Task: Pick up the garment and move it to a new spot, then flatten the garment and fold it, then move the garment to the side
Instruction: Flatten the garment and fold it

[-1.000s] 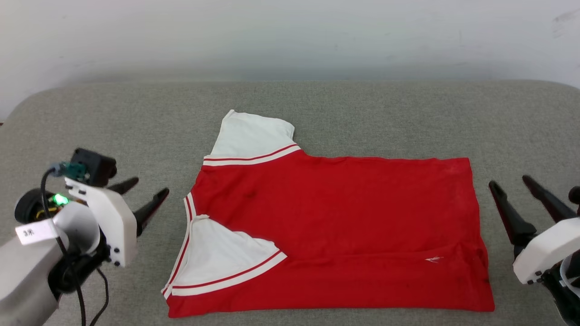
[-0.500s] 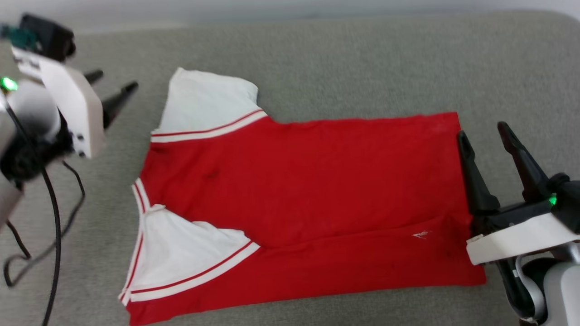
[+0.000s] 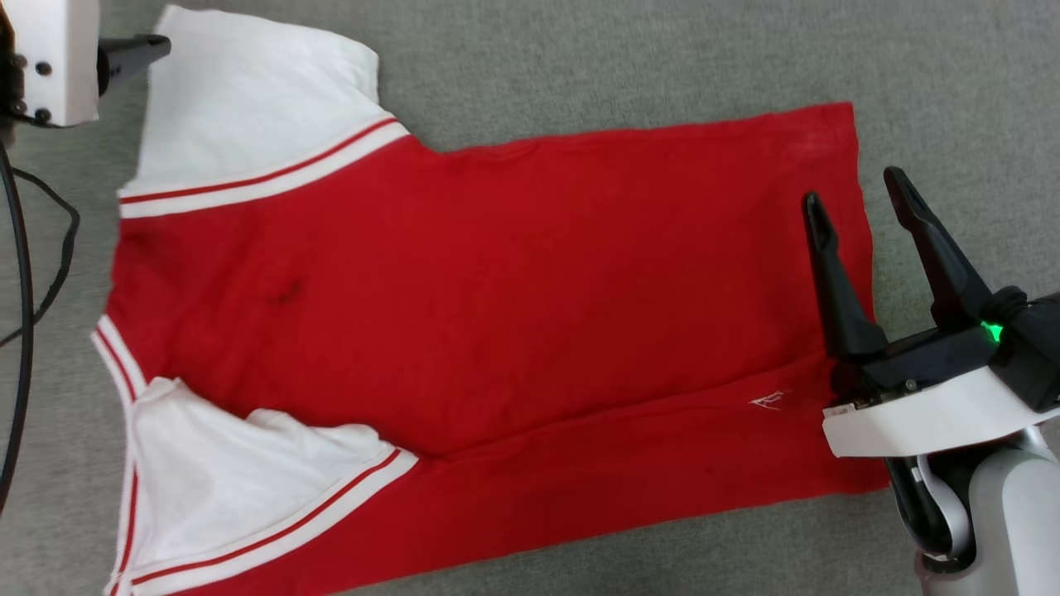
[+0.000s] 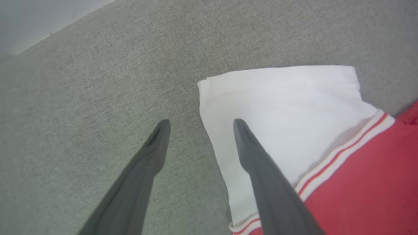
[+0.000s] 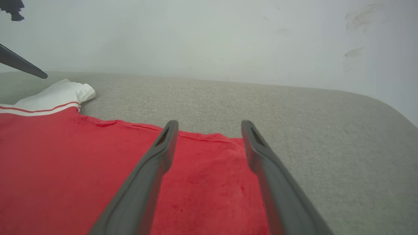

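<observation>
My right gripper is going to grab the garment next by its red hem corner [image 3: 847,127], where the garment's edge meets the table, because the garment's body [image 3: 517,288] is spread flat.
The garment [image 3: 497,298], a red T-shirt with white striped-trim sleeves, lies spread flat on the grey table [image 3: 580,50], collar to the left and hem to the right. My right gripper [image 3: 857,194] is open above the hem's far right corner, one finger over red cloth and the other over the table; the right wrist view shows it [image 5: 209,123] straddling that hem edge. My left gripper [image 4: 200,122] is open at the far white sleeve [image 4: 287,107], one finger above the sleeve and one above bare table. One of its fingers [image 3: 132,52] shows at the head view's top left.
A black cable [image 3: 25,273] loops along the left edge of the head view. A pale wall [image 5: 209,32] rises behind the table, whose rounded right end [image 5: 385,107] curves away. Bare table lies beyond the garment and to its right.
The head camera has tipped down and closer. My right gripper has come in from the right over the hem. My left gripper has gone from beside the collar up to the far sleeve.
</observation>
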Tool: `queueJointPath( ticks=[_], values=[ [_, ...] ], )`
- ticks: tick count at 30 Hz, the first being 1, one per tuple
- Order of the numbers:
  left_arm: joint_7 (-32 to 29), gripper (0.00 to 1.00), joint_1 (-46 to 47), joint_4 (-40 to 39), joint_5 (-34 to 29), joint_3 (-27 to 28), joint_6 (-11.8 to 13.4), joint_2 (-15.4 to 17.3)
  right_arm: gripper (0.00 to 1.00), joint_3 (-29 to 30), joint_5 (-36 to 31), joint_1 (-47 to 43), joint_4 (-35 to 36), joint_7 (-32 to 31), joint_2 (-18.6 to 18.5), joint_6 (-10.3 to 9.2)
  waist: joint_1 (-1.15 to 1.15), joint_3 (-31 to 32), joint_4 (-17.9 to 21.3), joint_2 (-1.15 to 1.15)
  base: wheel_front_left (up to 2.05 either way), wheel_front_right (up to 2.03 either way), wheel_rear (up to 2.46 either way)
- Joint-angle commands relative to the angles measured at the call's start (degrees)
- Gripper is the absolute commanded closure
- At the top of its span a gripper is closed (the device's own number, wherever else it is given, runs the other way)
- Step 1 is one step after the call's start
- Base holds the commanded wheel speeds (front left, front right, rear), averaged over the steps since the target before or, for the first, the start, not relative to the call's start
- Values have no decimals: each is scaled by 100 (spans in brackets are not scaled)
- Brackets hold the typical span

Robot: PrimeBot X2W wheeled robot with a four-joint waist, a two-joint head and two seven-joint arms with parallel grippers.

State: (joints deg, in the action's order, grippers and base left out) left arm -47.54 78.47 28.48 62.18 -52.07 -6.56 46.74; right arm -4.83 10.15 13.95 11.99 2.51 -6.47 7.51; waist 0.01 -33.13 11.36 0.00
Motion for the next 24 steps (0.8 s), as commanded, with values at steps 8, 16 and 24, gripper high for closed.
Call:
queueJointPath(
  ticks=[8, 16, 24],
  values=[
    [-261, 0, 198, 342, -267, -319, -35, -143, 0, -19, -76, 153, 19, 93, 91, -5, -1, -415, 173, 0, 0, 0, 0],
    [-371, 100, -104, 407, -241, -762, -83, -118, 0, 9, -70, 279, 16, 115, 95, -5, -1, -392, 179, 0, 0, 0, 0],
    [365, 100, 106, 222, -229, -791, -86, -219, 0, 187, -95, 557, 86, -358, -479, -6, -1, 2, -4, 0, 0, 0, 0]
  ],
)
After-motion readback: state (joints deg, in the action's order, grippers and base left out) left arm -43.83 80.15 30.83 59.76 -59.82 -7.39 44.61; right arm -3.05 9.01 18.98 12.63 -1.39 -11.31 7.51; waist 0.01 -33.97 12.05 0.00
